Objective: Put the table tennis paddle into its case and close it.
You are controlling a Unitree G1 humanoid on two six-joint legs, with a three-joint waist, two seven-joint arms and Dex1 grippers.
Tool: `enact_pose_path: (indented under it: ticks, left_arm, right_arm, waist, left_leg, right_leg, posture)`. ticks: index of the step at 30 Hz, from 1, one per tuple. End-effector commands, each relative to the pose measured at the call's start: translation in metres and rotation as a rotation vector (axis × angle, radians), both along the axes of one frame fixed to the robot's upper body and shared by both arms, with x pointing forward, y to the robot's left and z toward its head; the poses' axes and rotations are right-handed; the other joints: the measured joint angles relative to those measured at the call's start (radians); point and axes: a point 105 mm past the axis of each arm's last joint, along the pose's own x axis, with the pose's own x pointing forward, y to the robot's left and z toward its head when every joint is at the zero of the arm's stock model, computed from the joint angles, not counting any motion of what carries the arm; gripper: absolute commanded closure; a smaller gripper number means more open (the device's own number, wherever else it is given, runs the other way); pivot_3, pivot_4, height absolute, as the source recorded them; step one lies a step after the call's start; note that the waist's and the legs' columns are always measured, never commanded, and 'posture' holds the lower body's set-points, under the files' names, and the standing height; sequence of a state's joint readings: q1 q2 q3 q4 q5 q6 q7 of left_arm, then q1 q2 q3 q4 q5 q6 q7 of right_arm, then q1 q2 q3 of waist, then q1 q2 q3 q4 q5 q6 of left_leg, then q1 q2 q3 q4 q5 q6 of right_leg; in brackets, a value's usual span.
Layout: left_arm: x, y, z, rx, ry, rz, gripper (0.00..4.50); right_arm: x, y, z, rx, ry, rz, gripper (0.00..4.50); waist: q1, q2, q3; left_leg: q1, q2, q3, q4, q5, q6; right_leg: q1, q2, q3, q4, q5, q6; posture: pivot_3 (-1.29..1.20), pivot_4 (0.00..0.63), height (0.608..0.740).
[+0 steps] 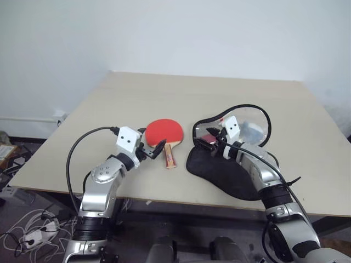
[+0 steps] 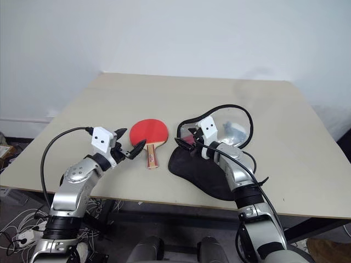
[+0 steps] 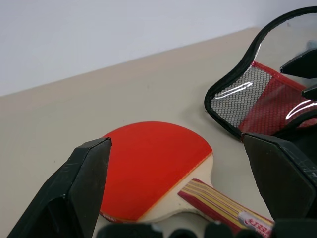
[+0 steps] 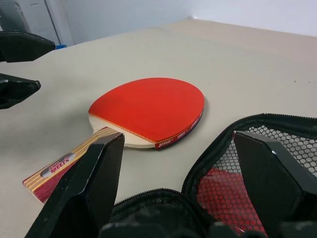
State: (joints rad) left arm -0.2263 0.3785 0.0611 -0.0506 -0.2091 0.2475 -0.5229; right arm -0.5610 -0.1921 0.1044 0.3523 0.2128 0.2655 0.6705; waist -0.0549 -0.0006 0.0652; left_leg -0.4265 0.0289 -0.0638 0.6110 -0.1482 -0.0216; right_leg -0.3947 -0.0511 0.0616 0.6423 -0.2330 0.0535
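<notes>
The paddle's red blade spreads wide and flat on the tabletop, so my left gripper next needs to grab the paddle by its narrow striped handle (image 1: 170, 157) (image 3: 224, 207).
The table tennis paddle (image 1: 163, 132) lies flat on the table with its red blade up and its striped wooden handle (image 1: 170, 156) towards me. To its right the case (image 1: 219, 172) lies unzipped, its black half on the table and its clear-panelled half (image 1: 249, 125) raised. My left gripper (image 1: 155, 149) hovers open just left of the handle, and in its wrist view the paddle (image 3: 153, 163) lies between its fingers (image 3: 84, 183). My right gripper (image 1: 205, 141) is open at the case's left rim. The zipper rim and red mesh lining (image 4: 277, 148) lie between its fingers (image 4: 94, 178).
The beige table (image 1: 164, 93) is bare behind the paddle and the case, up to the white wall. Its front edge runs close under both arms. Cables and a power strip (image 1: 33, 235) lie on the floor at the left.
</notes>
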Motion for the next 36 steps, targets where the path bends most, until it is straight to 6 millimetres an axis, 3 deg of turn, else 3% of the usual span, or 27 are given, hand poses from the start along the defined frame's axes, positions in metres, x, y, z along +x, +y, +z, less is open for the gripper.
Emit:
enact_pose_path:
  ticks: [1,15,20,29,36]
  left_arm:
    - [0.007,-0.001,0.027,0.004,-0.086,-0.01,0.0]
    - [0.01,-0.013,0.021,-0.004,-0.083,-0.028,0.0]
    - [0.004,-0.014,0.018,-0.084,-0.068,0.015,0.0]
    - [0.003,-0.01,0.02,-0.105,-0.058,0.186,0.0]
    - [0.003,-0.022,0.003,-0.009,0.063,0.347,0.0]
  right_arm:
    - [0.005,0.003,0.021,0.027,-0.074,0.001,0.69]
    - [0.006,-0.009,0.023,0.019,-0.094,-0.034,0.69]
    - [0.01,-0.015,0.024,0.018,-0.103,-0.056,0.69]
    - [0.014,-0.012,0.023,0.011,-0.096,-0.035,0.69]
    - [0.017,-0.011,0.025,0.003,-0.099,-0.018,0.69]
  waist:
    - [0.0,0.0,0.0]
    - [0.0,0.0,0.0]
    - [0.0,0.0,0.0]
    - [0.0,0.0,0.0]
    - [0.0,0.0,0.0]
  left_leg:
    - [0.0,0.0,0.0,0.0,0.0,0.0]
    - [0.0,0.0,0.0,-0.001,0.0,0.0]
    - [0.0,0.0,0.0,0.0,0.0,0.0]
    - [0.0,0.0,0.0,0.0,0.0,0.0]
    - [0.0,0.0,0.0,0.0,0.0,0.0]
  right_leg:
    - [0.0,0.0,0.0,0.0,0.0,0.0]
    - [-0.001,0.0,0.0,0.0,0.0,0.0]
    - [0.0,0.0,0.0,0.0,0.0,0.0]
    - [0.0,0.0,0.0,0.0,0.0,0.0]
    - [0.001,0.0,0.0,0.0,0.0,0.0]
  posture:
    - [0.0,0.0,0.74]
    - [0.0,0.0,0.74]
    - [0.0,0.0,0.74]
    - [0.0,0.0,0.74]
    - [0.0,0.0,0.74]
